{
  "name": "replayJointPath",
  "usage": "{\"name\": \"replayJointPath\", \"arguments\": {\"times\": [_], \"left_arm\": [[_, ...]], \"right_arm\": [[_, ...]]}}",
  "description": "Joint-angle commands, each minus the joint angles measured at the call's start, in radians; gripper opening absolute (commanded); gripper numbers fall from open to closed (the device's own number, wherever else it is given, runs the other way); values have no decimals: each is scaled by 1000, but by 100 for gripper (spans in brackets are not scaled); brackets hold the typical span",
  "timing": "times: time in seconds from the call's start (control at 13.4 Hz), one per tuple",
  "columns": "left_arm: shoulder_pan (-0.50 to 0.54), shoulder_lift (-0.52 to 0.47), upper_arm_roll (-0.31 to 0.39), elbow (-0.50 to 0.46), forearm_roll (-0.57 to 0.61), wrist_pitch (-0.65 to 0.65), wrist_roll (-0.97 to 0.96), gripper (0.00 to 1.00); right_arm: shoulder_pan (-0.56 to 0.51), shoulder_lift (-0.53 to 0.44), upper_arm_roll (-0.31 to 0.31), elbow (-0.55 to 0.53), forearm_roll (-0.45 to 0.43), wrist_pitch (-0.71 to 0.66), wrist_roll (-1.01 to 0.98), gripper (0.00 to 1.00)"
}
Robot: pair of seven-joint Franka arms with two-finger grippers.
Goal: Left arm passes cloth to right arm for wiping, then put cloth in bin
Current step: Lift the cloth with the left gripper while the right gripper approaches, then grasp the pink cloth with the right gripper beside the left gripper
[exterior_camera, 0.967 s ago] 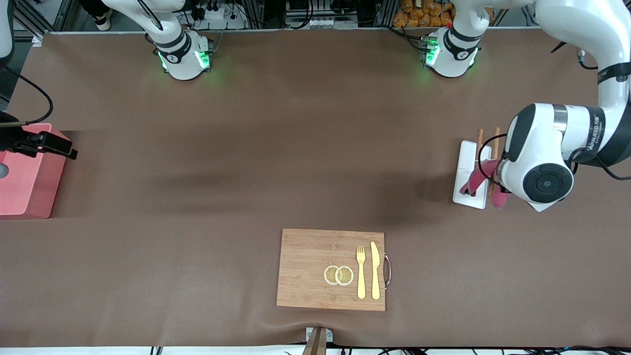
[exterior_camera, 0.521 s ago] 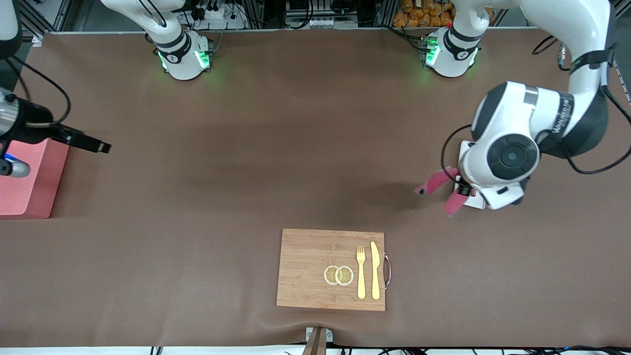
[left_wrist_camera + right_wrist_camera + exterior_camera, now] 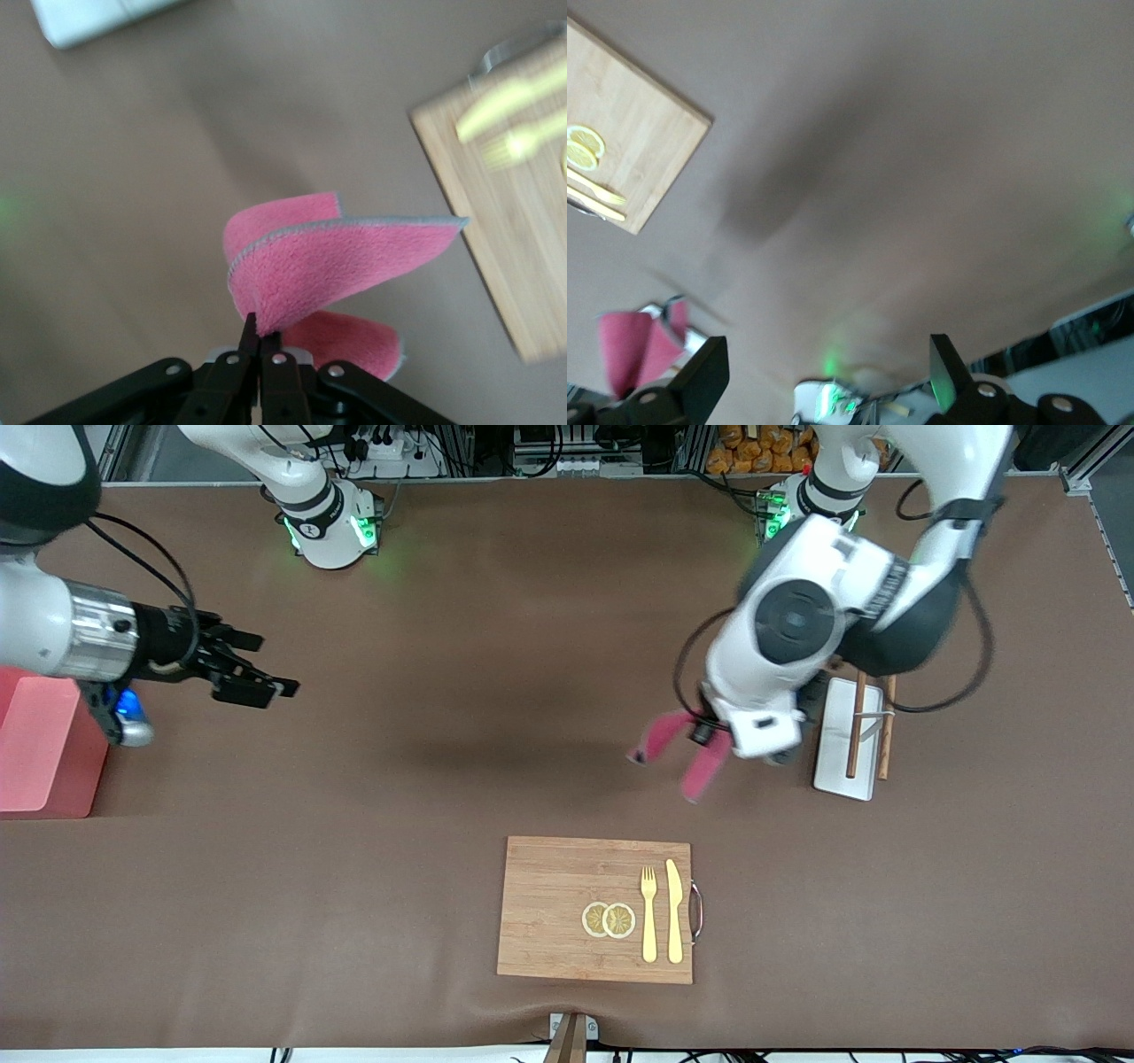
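The left gripper already holds the cloth's gathered part, so the robot's right gripper needs to reach the crimson-pink cloth and take it by a free flap [image 3: 659,335] beside the left gripper.
My left gripper [image 3: 704,732] is shut on the crimson-pink cloth [image 3: 660,735] and holds it in the air over bare table, between the white tray and the table's middle. The cloth hangs in two flaps. In the left wrist view the gripper [image 3: 261,332] pinches the folded cloth [image 3: 345,257] at its edge. My right gripper [image 3: 257,682] is open and empty, in the air over the table near the pink bin [image 3: 40,744]. In the right wrist view the gripper [image 3: 824,372] has its fingers wide apart, and the cloth [image 3: 633,350] shows in the distance.
A wooden cutting board [image 3: 549,909] lies near the front edge, with two lemon slices [image 3: 609,919], a yellow fork [image 3: 648,914] and a knife [image 3: 674,911]. A flat white tray [image 3: 837,735] with wooden sticks lies beside the left gripper, toward the left arm's end.
The left arm has swung from over the white tray toward the table's middle with the cloth in its gripper. The right arm has moved off the bin toward the middle.
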Motion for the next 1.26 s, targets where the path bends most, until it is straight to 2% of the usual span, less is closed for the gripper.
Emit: {"name": "replayJointPath", "arguments": {"times": [0.0,0.15,0.37,0.6,0.97,1.19], "left_arm": [[-75,20,0,25,-56,89,-46,0],[-118,17,0,25,-131,161,-51,0],[-181,10,-1,25,-216,264,-54,0],[-219,5,-3,25,-221,331,-106,0],[-213,-12,-21,25,-222,350,-132,0],[-210,-21,-21,25,-222,350,-139,0]], "right_arm": [[83,75,-9,16,92,52,167,100],[106,108,-9,14,146,124,247,100],[166,146,-9,13,168,182,311,100],[237,171,-9,4,171,257,367,100],[315,165,-13,-67,150,320,401,100],[338,146,-13,-113,136,296,404,100]]}}
